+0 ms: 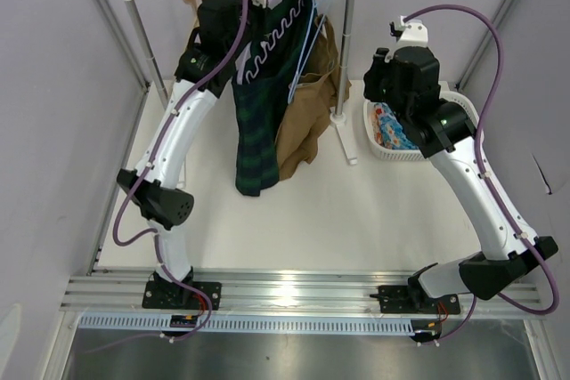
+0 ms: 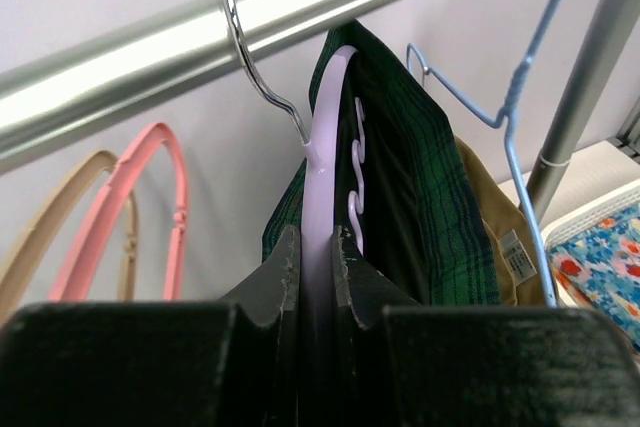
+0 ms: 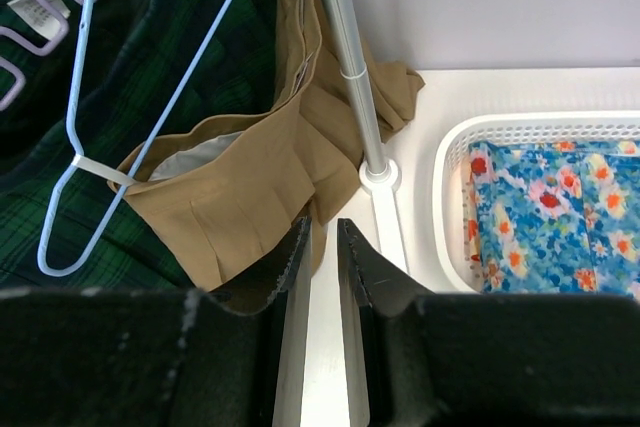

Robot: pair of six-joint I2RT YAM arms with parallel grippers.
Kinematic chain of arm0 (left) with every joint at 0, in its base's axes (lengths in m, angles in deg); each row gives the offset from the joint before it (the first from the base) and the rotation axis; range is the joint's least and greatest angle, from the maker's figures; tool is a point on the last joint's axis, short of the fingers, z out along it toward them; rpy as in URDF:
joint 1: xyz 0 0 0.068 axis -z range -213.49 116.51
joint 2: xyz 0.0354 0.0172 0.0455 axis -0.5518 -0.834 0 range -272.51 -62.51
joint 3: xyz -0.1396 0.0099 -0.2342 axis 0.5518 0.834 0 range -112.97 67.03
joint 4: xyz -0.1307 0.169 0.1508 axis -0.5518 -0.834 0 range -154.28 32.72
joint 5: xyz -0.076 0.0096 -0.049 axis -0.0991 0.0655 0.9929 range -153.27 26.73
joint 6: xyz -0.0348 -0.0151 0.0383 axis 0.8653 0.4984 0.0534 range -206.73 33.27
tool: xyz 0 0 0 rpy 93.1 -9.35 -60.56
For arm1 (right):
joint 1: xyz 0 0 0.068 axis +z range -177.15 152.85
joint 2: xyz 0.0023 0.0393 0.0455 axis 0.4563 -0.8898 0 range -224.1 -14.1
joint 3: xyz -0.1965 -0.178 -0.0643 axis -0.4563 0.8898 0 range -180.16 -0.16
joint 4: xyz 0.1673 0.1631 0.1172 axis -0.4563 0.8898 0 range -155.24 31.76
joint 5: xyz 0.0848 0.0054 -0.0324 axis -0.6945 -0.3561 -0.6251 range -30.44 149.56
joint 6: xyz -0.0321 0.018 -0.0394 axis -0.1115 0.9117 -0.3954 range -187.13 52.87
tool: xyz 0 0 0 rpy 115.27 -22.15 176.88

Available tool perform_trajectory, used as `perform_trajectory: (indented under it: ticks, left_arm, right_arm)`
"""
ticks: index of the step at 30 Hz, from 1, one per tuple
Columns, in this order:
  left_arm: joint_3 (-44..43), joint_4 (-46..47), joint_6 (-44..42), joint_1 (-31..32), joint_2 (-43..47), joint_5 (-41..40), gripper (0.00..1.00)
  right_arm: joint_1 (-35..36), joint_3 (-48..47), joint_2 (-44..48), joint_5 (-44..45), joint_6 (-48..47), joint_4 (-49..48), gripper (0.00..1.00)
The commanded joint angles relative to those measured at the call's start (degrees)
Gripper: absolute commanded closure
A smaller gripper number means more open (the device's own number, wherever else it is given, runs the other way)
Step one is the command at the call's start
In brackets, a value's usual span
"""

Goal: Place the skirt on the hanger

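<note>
The lavender hanger's metal hook loops over its bar, with the hook's tip beyond, so it is time for my left gripper to release: it would stay hanging.
The lavender hanger (image 2: 325,147) hangs by its metal hook on the rail. Its wavy bar also shows in the top view (image 1: 270,47). The green and navy plaid skirt (image 1: 256,135) is draped over it and hangs down to the table; it also shows in the left wrist view (image 2: 435,207) and the right wrist view (image 3: 150,77). My left gripper (image 2: 317,242) is shut on the hanger's upper part, just under the rail (image 1: 260,2). My right gripper (image 3: 322,232) is empty with only a narrow gap between its jaws, above the table to the right of the rack (image 1: 378,77).
A pink hanger (image 2: 150,197) and a tan hanger (image 2: 60,217) hang left on the rail (image 2: 200,37). A thin blue hanger (image 3: 90,147) holds a tan-brown garment (image 3: 260,187) right of the skirt. The rack post (image 3: 350,77) stands beside a white basket (image 3: 445,197) with blue floral cloth (image 3: 550,207).
</note>
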Motion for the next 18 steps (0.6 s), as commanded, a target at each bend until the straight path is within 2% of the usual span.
perform_trajectory:
  ticks: [1, 5, 8, 9, 12, 15, 18]
  left_arm:
    - [-3.8, 9.7, 0.9, 0.5, 1.1, 1.8, 1.0]
    - [-1.3, 10.1, 1.3, 0.5, 2.2, 1.8, 1.0]
    - [-0.6, 9.9, 0.7, 0.5, 3.1, 1.1, 0.83]
    - [-0.4, 9.9, 0.6, 0.4, 4.1, 1.0, 0.71]
    - [2.4, 11.0, 0.2, 0.4, 6.6, 1.0, 0.54]
    - [3.8, 11.4, 0.1, 0.4, 8.1, 1.5, 0.44]
    - [3.7, 10.3, 0.3, 0.4, 9.6, 1.8, 0.39]
  right_arm:
    - [-0.4, 0.3, 1.7, -0.7, 1.0, -1.8, 0.78]
    - [-0.4, 0.5, 1.8, -0.9, 1.5, -1.7, 0.78]
    - [-0.4, 0.9, 2.0, -0.7, 1.6, -1.6, 0.78]
    - [-0.4, 1.2, 2.1, -0.7, 1.7, -1.5, 0.78]
    - [-0.5, 1.5, 2.6, -0.9, 2.2, -1.5, 0.76]
    - [-0.7, 1.6, 3.1, -1.3, 2.7, -1.2, 0.74]
    - [-1.0, 1.7, 3.3, -1.8, 3.1, -0.8, 0.7]
